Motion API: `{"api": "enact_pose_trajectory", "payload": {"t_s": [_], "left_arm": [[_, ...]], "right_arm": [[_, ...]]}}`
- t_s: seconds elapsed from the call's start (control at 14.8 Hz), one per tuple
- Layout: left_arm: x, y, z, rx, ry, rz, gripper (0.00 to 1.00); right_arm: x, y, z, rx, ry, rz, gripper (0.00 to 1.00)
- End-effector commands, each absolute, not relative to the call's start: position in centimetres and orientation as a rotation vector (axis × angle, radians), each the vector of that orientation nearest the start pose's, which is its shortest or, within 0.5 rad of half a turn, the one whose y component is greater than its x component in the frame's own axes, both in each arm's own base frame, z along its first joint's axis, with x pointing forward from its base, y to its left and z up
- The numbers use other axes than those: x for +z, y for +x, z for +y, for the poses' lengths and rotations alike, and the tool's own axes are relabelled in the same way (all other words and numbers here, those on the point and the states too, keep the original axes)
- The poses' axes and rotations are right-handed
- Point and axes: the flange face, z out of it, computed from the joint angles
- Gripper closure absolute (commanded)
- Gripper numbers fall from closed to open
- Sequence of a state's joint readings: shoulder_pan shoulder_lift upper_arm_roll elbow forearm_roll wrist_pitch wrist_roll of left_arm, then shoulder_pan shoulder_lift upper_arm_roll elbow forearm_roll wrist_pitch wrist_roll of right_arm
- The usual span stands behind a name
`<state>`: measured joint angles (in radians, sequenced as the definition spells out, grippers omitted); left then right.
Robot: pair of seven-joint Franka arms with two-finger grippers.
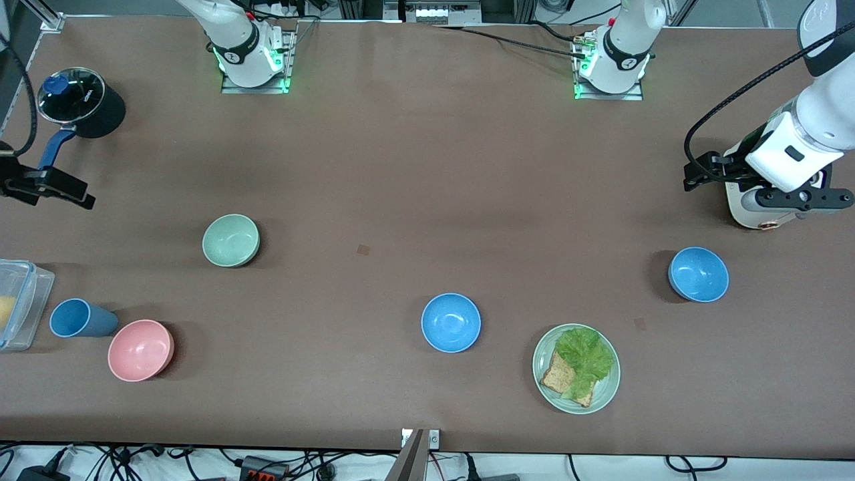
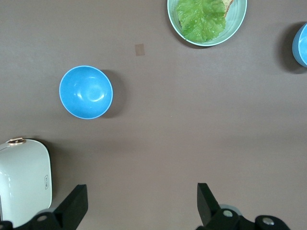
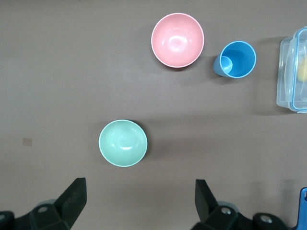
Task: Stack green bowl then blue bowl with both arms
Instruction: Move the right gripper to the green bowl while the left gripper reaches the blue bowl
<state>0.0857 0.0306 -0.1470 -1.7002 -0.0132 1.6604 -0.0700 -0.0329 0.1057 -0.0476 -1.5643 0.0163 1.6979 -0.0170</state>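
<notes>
My right gripper should next grab the green bowl's rim to start the stack.
The pale sage-green bowl stands upright toward the right arm's end of the table; it also shows in the right wrist view. One blue bowl stands mid-table near the front camera. A second blue bowl stands toward the left arm's end and shows in the left wrist view. My left gripper hangs open and empty over a white appliance; its jaws are spread wide. My right gripper hangs open and empty at the right arm's end, jaws wide over bare table.
A pale-green plate holds lettuce and bread. A pink bowl, a blue cup and a clear container sit at the right arm's end. A lidded black pot and a white appliance stand at the table's ends.
</notes>
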Motion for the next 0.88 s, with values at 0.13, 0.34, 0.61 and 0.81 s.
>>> {"api": "enact_pose_trajectory", "payload": {"t_s": [0.13, 0.34, 0.61, 0.81], "left_arm": [[56.0, 56.5, -3.8, 0.126, -3.176, -0.028, 0.0], [55.7, 56.5, -4.0, 0.145, -3.173, -0.025, 0.0], [53.7, 57.0, -3.8, 0.216, -3.171, -0.047, 0.0], [50.9, 58.4, -3.2, 0.251, -3.168, -0.055, 0.0]], "right_arm": [[57.8, 56.9, -3.9, -0.07, -3.146, 0.064, 0.0], [57.8, 56.9, -4.0, -0.065, -3.146, 0.067, 0.0], [57.1, 57.0, -4.1, -0.026, -3.146, 0.069, 0.0], [52.5, 58.7, -3.6, 0.096, -3.144, 0.055, 0.0]]}}
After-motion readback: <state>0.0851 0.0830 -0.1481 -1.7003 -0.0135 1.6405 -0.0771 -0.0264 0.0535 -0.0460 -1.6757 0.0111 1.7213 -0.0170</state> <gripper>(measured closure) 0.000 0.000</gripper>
